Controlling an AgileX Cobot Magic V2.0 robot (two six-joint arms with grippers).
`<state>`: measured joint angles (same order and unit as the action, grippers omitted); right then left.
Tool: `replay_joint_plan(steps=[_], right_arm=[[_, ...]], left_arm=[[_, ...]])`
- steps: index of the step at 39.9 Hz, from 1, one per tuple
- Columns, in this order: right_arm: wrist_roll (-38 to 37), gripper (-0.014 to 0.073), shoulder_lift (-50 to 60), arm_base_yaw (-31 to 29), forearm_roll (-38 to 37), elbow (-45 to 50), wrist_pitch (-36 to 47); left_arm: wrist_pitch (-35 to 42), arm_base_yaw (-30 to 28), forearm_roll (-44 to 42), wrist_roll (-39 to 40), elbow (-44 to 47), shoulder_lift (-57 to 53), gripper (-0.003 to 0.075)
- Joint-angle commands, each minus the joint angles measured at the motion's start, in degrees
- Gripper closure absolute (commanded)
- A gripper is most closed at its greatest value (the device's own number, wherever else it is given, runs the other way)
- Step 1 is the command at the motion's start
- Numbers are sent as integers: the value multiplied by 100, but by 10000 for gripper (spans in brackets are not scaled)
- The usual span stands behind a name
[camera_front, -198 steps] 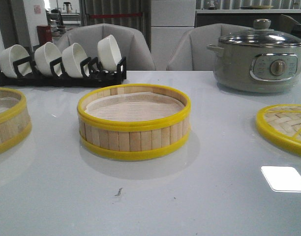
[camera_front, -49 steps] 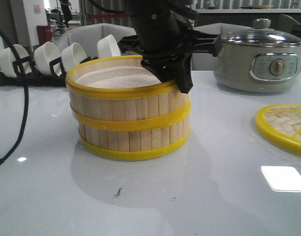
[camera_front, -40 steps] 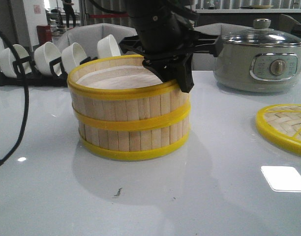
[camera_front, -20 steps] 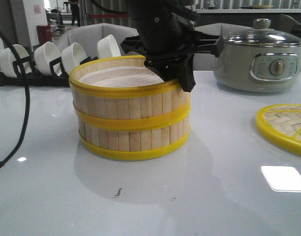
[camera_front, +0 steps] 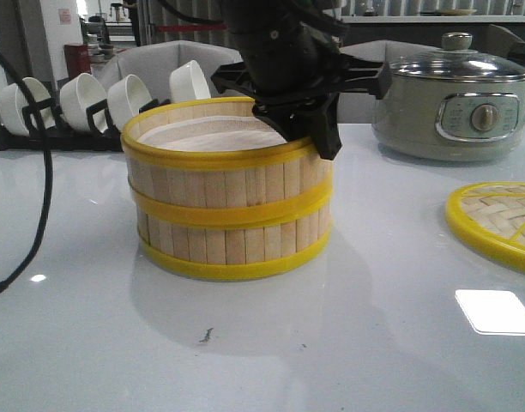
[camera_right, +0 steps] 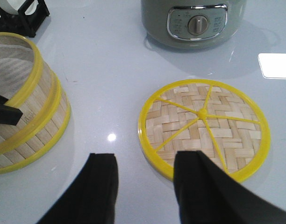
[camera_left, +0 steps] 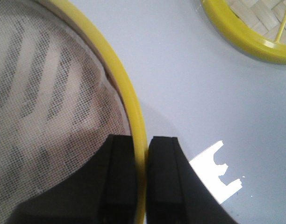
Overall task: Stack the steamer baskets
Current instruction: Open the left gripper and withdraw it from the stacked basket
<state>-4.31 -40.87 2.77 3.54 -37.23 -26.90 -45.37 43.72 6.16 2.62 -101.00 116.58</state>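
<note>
I should open my left gripper and let go of the upper basket point(camera_front: 215, 176), because it is sitting level on the lower basket point(camera_front: 232, 245).
Two steamer baskets stand stacked in the middle of the table. The upper basket point(camera_front: 215, 176) sits on the lower basket point(camera_front: 232, 245), shifted slightly left. Both show in the right wrist view point(camera_right: 21, 116). My left gripper point(camera_front: 318, 129) is shut on the upper basket's yellow rim point(camera_left: 133, 112) at its right side, one finger inside over the pale liner point(camera_left: 45, 102), one outside. My right gripper point(camera_right: 145, 163) is open and empty, above the table beside the woven lid point(camera_right: 203, 126).
The flat woven lid point(camera_front: 498, 223) lies at the right edge. A grey-green electric pot point(camera_front: 451, 103) stands at the back right. A black rack with white bowls point(camera_front: 99, 107) is at the back left. A black cable point(camera_front: 39, 172) hangs at the left.
Five seconds ago one basket stood alone in the middle and another at the left. Over the last second the upper basket has shifted slightly right on the lower one, still gripped.
</note>
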Motion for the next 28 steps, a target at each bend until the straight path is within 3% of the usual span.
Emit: replay_joint_plan(steps=[1, 11, 28], right_arm=[[13, 198, -10, 1, 28, -225, 421], [13, 198, -10, 1, 28, -225, 409], [13, 198, -10, 1, 28, -225, 391]], left_arm=[[455, 27, 95, -10, -205, -322, 601], [495, 27, 95, -10, -205, -322, 404], [307, 27, 83, -10, -452, -355, 388]])
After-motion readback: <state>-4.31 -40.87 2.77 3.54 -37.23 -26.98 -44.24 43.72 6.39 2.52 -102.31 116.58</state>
